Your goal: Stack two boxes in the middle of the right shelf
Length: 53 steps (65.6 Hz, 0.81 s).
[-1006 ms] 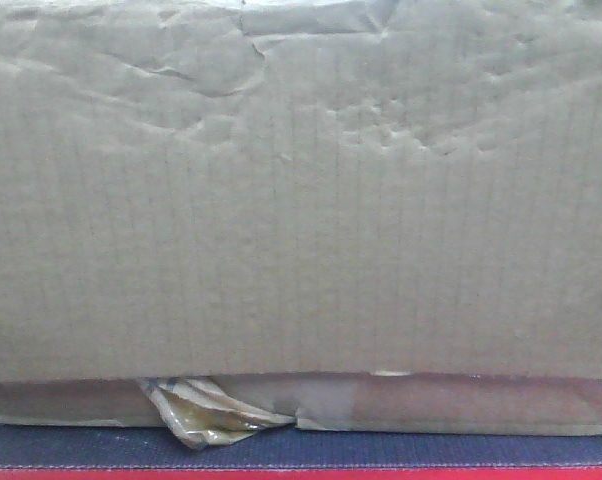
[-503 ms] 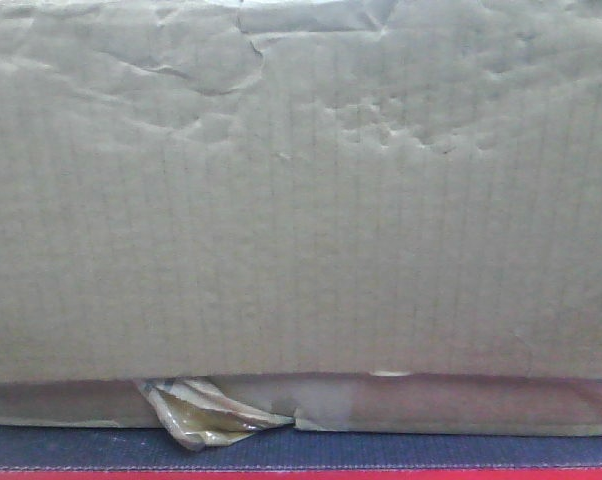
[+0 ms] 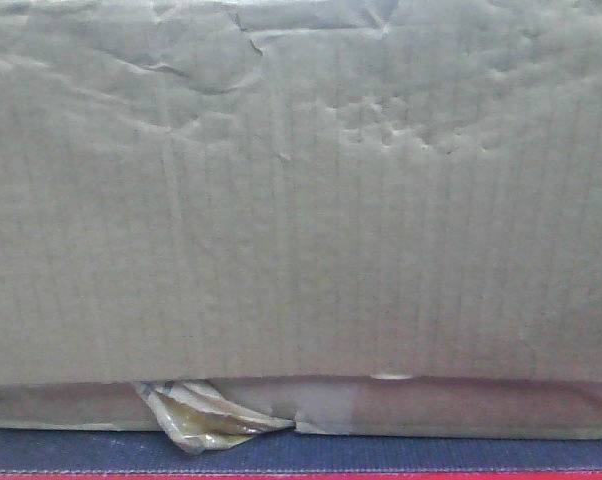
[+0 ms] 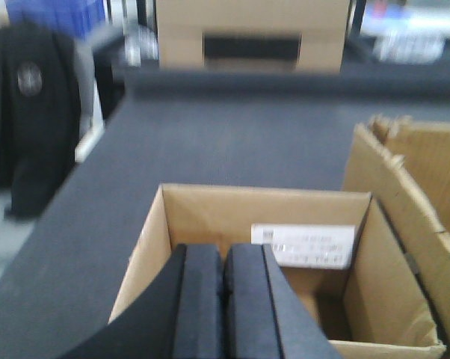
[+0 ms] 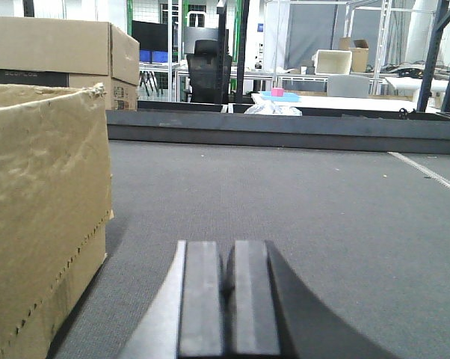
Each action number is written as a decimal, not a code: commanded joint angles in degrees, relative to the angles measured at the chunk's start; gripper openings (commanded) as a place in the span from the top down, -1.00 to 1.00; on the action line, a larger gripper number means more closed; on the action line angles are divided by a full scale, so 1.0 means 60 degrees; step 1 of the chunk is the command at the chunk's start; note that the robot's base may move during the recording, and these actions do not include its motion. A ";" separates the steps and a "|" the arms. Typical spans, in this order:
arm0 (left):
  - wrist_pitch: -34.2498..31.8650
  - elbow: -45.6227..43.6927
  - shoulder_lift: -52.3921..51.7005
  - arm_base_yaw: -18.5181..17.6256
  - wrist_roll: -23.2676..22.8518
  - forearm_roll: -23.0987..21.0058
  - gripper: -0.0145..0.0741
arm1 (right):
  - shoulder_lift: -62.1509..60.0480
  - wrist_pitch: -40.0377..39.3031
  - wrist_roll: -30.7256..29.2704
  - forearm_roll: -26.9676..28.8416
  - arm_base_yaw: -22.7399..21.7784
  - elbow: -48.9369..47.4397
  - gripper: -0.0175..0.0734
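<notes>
Next, my left gripper grabs the smaller open box, to put it inside the large brown box (image 4: 413, 187) beside it.
The large brown box (image 3: 301, 200), its face creased and dented, fills the front view. It rests on the thin flat box (image 3: 461, 408), which has torn clear tape (image 3: 206, 415) hanging at its front. The large box's torn edge shows at the right of the left wrist view (image 4: 419, 172) and at the left of the right wrist view (image 5: 38, 209). My left gripper (image 4: 225, 258) is shut and empty above a small open carton (image 4: 187, 209). My right gripper (image 5: 227, 250) is shut and empty, to the right of the large box. Steel shelving shows in the background of the right wrist view.
Both boxes stand on a dark grey textured platform (image 3: 381, 455) with a red front edge. The small open carton holds a white label (image 4: 303, 245). A cardboard box with a black printed panel (image 4: 251, 34) stands at the platform's far end and also shows in the right wrist view (image 5: 53, 56).
In the front view the boxes have slid slightly downward in the frame, and the red edge is almost out of it. Nothing else has changed.
</notes>
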 commanded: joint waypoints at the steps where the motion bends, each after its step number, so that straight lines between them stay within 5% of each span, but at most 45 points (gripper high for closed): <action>1: 0.0894 -0.1057 0.1200 -0.0068 -0.0030 -0.0100 0.92 | -0.0027 -0.0223 -0.0039 -0.0011 -0.0031 0.0020 0.97; 21: 0.1339 -0.2493 0.3301 -0.0068 -0.0030 -0.0243 0.92 | -0.0027 -0.0223 -0.0039 -0.0011 -0.0031 0.0020 0.97; 28: 0.2396 -0.3187 0.4266 -0.0068 0.0040 -0.0263 0.92 | -0.0027 -0.0223 -0.0039 -0.0011 -0.0031 0.0020 0.97; 43: 0.4435 -0.5039 0.6613 0.0100 0.1676 -0.0509 0.88 | -0.0027 -0.0223 -0.0039 -0.0011 -0.0031 0.0020 0.97; 53: 0.4803 -0.5703 0.7605 0.1047 0.2821 -0.1629 0.88 | -0.0027 -0.0223 -0.0039 -0.0011 -0.0031 0.0020 0.97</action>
